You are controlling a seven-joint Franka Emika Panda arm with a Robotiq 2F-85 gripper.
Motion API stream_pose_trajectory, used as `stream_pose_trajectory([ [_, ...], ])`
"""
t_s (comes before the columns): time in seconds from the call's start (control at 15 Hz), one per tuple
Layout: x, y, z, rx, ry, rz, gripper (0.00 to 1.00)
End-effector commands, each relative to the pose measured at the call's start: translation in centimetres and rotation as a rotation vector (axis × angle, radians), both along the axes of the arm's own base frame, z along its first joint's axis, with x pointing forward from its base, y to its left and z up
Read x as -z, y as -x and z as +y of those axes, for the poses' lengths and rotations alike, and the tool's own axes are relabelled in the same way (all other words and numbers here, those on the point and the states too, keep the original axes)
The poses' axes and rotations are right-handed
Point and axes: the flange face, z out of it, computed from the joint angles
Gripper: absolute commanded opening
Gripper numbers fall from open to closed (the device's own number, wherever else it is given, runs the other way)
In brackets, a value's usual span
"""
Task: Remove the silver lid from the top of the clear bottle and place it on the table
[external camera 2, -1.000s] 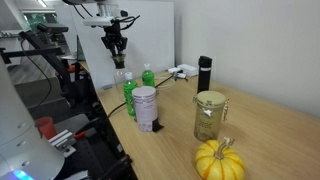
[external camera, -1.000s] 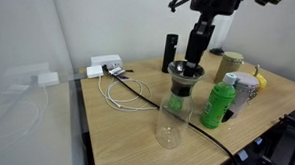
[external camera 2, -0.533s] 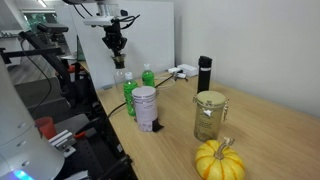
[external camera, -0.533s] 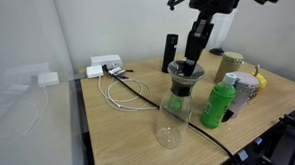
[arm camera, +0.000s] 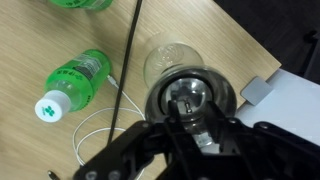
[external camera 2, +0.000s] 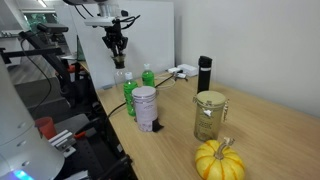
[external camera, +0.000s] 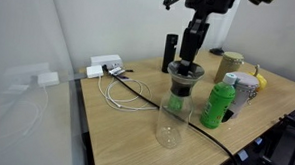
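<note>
The gripper grabs the middle of the top of the silver lid (arm camera: 190, 98) from straight above next, to lift it away and place it flat.
The clear bottle (external camera: 173, 109) stands on the table (external camera: 126, 127), with a black collar at its neck. The silver lid (arm camera: 190, 98) sits in that collar; the wrist view looks straight down onto it. It is too small to make out in an exterior view (external camera 2: 119, 68). My gripper (external camera: 189, 58) hangs straight down over the bottle's mouth, its tips just above the lid. The fingers (arm camera: 172, 128) look part open with nothing between them. The gripper also shows in an exterior view (external camera 2: 117, 58) above the bottle.
A green bottle (external camera: 219, 104) stands close beside the clear bottle, with a silver-white can (external camera: 244, 92), a glass jar (external camera 2: 208, 115) and a small pumpkin (external camera 2: 219, 160) nearby. A slim black cylinder (external camera: 170, 50) stands behind. White cables (external camera: 127, 92) and a black cable (arm camera: 128, 60) lie on the table.
The arm has moved slightly sideways over the bottle. The bottle and lid have not moved.
</note>
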Motion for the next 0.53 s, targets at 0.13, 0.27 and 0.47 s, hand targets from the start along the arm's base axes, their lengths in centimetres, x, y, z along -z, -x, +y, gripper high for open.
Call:
stream_pose_trajectory([
  [0.13, 1.03, -0.83, 0.49, -0.024, -0.005, 0.011, 0.58],
  [0.27, 0.84, -1.0, 0.58, -0.025, -0.007, 0.007, 0.31],
  [0.47, 0.67, -1.05, 0.45, -0.019, -0.008, 0.009, 0.13],
])
